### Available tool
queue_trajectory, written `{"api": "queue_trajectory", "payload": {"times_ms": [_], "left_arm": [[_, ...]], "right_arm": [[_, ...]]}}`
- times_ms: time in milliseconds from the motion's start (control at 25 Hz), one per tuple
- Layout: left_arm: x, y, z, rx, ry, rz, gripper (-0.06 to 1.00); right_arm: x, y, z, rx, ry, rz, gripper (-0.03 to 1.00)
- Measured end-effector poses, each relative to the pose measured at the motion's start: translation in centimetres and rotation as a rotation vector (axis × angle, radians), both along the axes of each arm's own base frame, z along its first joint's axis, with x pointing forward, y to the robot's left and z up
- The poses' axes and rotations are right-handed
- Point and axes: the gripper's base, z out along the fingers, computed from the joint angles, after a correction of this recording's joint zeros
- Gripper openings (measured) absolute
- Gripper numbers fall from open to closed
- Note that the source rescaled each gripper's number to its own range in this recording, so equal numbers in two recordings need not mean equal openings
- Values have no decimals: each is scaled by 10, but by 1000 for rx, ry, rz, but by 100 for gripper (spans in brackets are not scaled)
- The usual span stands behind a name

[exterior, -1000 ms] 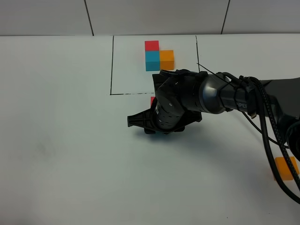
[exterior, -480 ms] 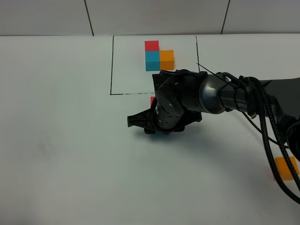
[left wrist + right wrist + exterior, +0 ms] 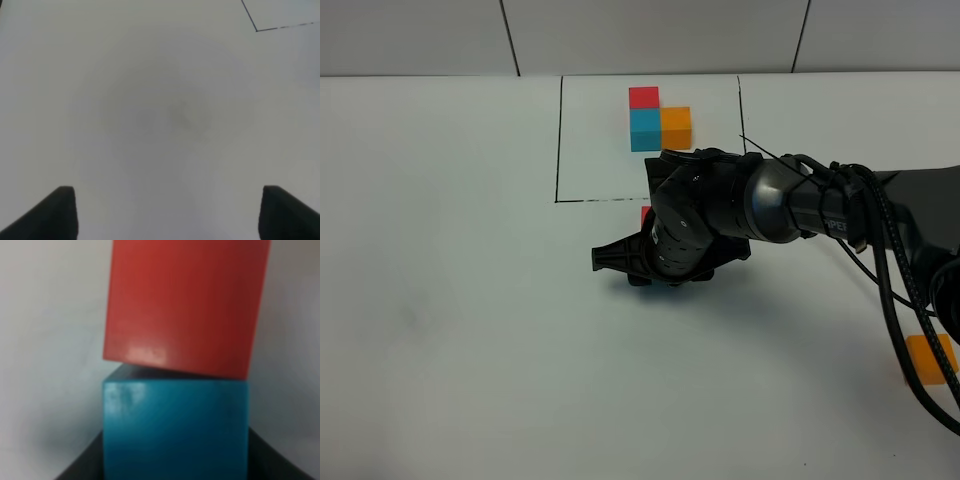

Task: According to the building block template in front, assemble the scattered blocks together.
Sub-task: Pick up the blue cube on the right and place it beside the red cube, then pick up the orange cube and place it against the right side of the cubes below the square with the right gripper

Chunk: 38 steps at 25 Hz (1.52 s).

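The cyan-blue block (image 3: 175, 427) sits low against the red block (image 3: 182, 305) and would stay there if I opened now, so it is time for my right gripper to release it.
The building block template (image 3: 658, 120) is an L of red, cyan-blue and orange cubes inside a thin black frame at the back. My right gripper (image 3: 655, 277) reaches to the table's middle, just in front of the frame. In the right wrist view it is shut on the scattered cyan-blue block (image 3: 175, 427), which touches the slightly skewed scattered red block (image 3: 182, 305) beyond it. In the exterior view only a sliver of the red block (image 3: 645, 212) shows. The scattered orange block (image 3: 930, 358) lies apart at the far right. My left gripper (image 3: 167, 215) is open and empty over bare table.
The right arm and its cables (image 3: 880, 250) stretch across the right side of the table. A corner of the black frame line (image 3: 257, 29) shows in the left wrist view. The table is white; a wall runs along the back.
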Motion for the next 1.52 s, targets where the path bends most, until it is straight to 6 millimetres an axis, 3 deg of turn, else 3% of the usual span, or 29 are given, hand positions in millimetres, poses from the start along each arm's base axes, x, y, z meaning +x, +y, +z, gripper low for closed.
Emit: {"api": "queue_trajectory", "payload": {"times_ms": [360,480,1040,1240,1360,1520], "left_arm": [[0,0,0,0,0,0,68],[0,0,0,0,0,0,68],[0,0,0,-2,0,1,68],[0,0,0,-2,0,1,68],[0,0,0,-2,0,1,68],[0,0,0,-2,0,1,68]], "right_arm": [[0,0,0,0,0,0,2],[0,0,0,4,-6,3,7],[3,3,1,28,-32,9,58],[1,0,1,-8,-11,11,80],[-2,-4,6,-32,11,13,93],[-5,-8,31,-28,-9,22,99]]}}
